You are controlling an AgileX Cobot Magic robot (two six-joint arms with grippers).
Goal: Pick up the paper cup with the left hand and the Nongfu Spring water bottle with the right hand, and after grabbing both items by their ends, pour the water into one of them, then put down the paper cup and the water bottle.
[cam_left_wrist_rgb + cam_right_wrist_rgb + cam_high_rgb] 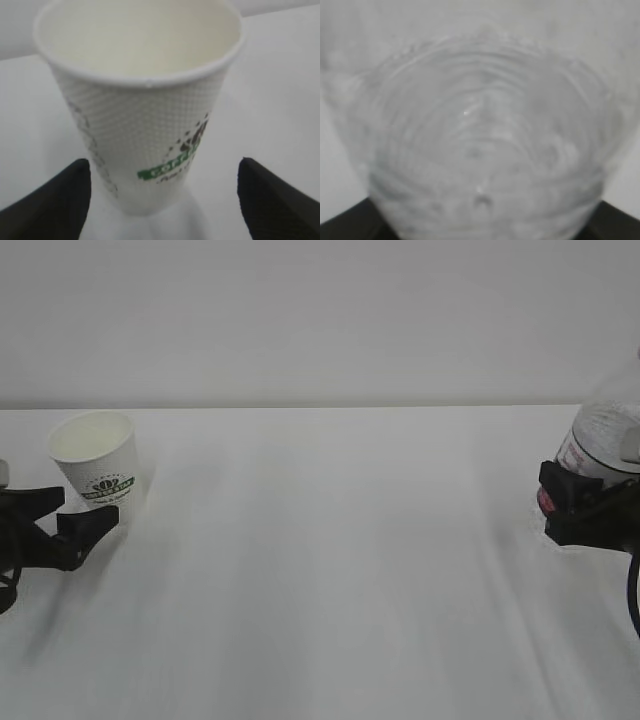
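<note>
The cup flares wide toward its rim [95, 459], so my left gripper should next grab the cup by its narrower lower part, where the gripper's open fingers fit around.
The paper cup [97, 465] stands upright on the white table [330, 570] at the far left, white with a green logo. My left gripper [88, 506] is open around its base. In the left wrist view the cup [140, 125] fills the middle, and the black fingers [55, 202] stand apart from its sides with table showing in both gaps. At the far right my right gripper [572, 502] is shut on the lower part of the clear water bottle [603, 435], whose top is cut off by the frame. The bottle [480, 140] fills the right wrist view as a blur. No water can be made out.
A plain pale wall rises behind the table's far edge [320, 406]. Between the cup and the bottle there is only bare white tabletop. My right arm's black cable [633, 590] hangs at the right border.
</note>
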